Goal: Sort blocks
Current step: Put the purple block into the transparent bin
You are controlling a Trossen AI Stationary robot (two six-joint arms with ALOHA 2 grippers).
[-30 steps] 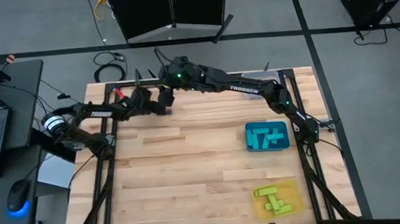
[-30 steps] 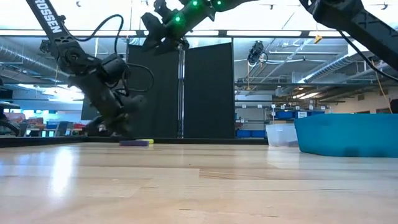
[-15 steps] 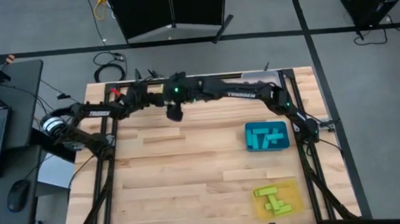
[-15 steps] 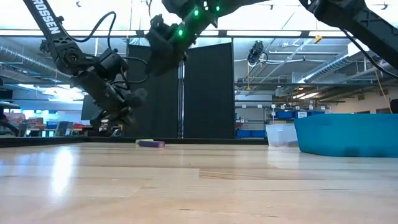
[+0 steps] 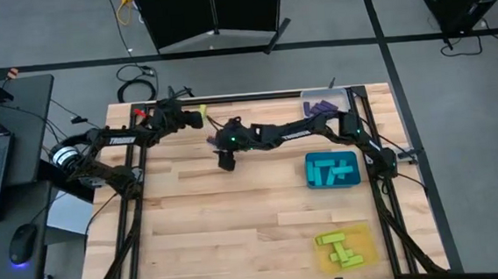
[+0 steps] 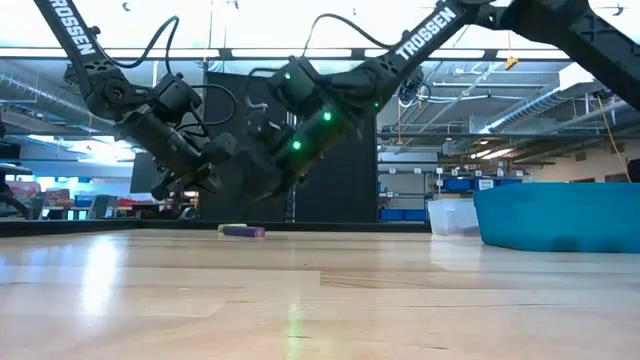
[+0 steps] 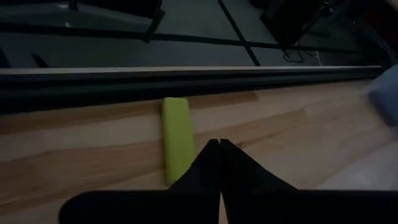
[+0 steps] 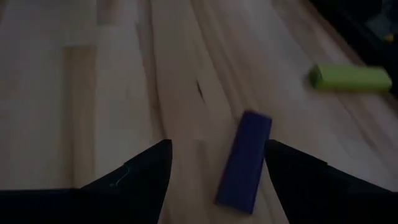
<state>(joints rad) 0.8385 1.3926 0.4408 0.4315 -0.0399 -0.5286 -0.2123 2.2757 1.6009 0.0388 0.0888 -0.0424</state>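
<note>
My right gripper's fingers hover above the block and would miss it by closing now, so my right gripper moves down before closing on the purple block [image 5: 211,140].
A dark purple block [image 8: 244,160] lies flat on the wood; in the low view this purple block [image 6: 243,231] sits near the table's far edge. A yellow-green block [image 8: 351,77] lies beyond it, and the left wrist view shows the same yellow-green block [image 7: 177,138] close to the far rail. My right gripper [image 8: 216,155] is open and hovers above the purple block, a finger on either side of it. It shows in the high view too [image 5: 225,162]. My left gripper [image 7: 217,144] is shut and hangs just above the yellow-green block, at the far left [image 5: 198,117].
A teal tray [image 5: 309,172] with cyan blocks sits at the right. A yellow tray [image 5: 367,247] with yellow-green blocks is at the near right. A clear tray [image 5: 309,97] with purple blocks stands at the far right. Both arms crowd together at the far left.
My right gripper has swung from beyond the far edge toward the near edge and come down over the purple block. My left gripper has risen off the table and drawn back toward the far edge. The purple block has slid a little to the right.
</note>
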